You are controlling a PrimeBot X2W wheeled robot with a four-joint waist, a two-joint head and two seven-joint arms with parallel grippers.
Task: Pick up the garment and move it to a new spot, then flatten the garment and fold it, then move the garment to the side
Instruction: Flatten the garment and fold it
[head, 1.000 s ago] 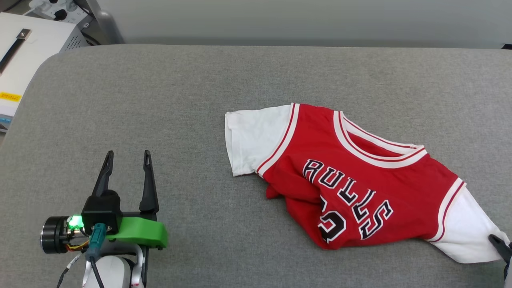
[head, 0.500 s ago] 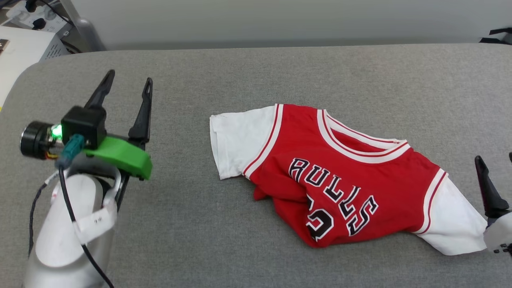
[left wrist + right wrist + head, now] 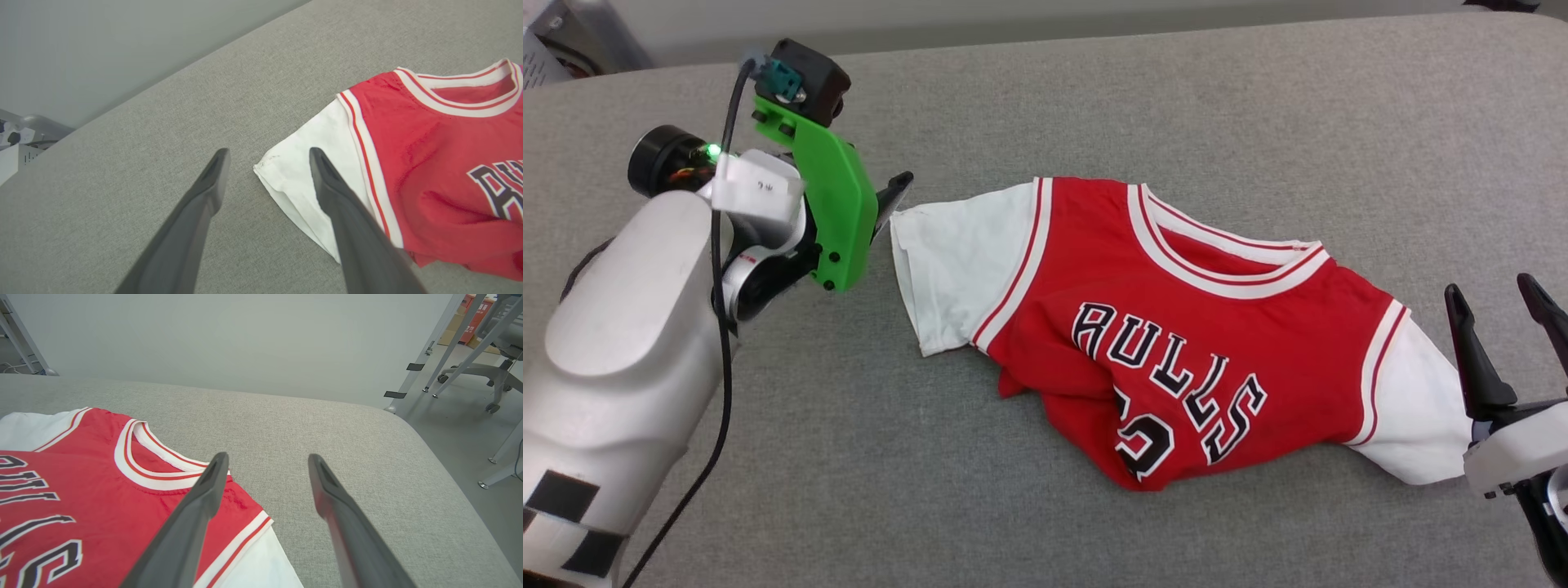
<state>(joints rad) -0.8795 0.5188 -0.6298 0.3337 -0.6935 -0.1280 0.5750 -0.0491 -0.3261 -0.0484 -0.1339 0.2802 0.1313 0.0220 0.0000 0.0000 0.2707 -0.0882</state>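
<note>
Next, the right gripper grabs the white sleeve by its upper folded edge, between shoulder and hem (image 3: 1465,464), since the jersey's cloth (image 3: 1297,353) lies slack on the tabletop.
The garment (image 3: 1176,327), a red jersey T-shirt with white sleeves and black "BULLS" lettering, lies face up and rumpled on the grey padded table (image 3: 1094,98), its lower hem bunched under. My left gripper (image 3: 890,196) hangs by the left sleeve's corner, largely hidden behind its green mount. In the left wrist view it (image 3: 269,153) is open, and that white sleeve (image 3: 294,179) lies between and below the fingers. My right gripper (image 3: 1499,314) stands open just right of the right sleeve (image 3: 1413,408), holding nothing. In the right wrist view it (image 3: 267,458) is open over the jersey's shoulder (image 3: 229,498).
Grey equipment (image 3: 556,33) stands past the table's far left corner. In the right wrist view the table's rounded right edge (image 3: 441,457) drops to a floor with metal legs and an office chair (image 3: 490,367). A pale wall runs behind the table.
The right gripper was shut on the right sleeve, has let go and now stands open beside it. The left arm has swung up and over to the left sleeve. The head camera has shifted.
</note>
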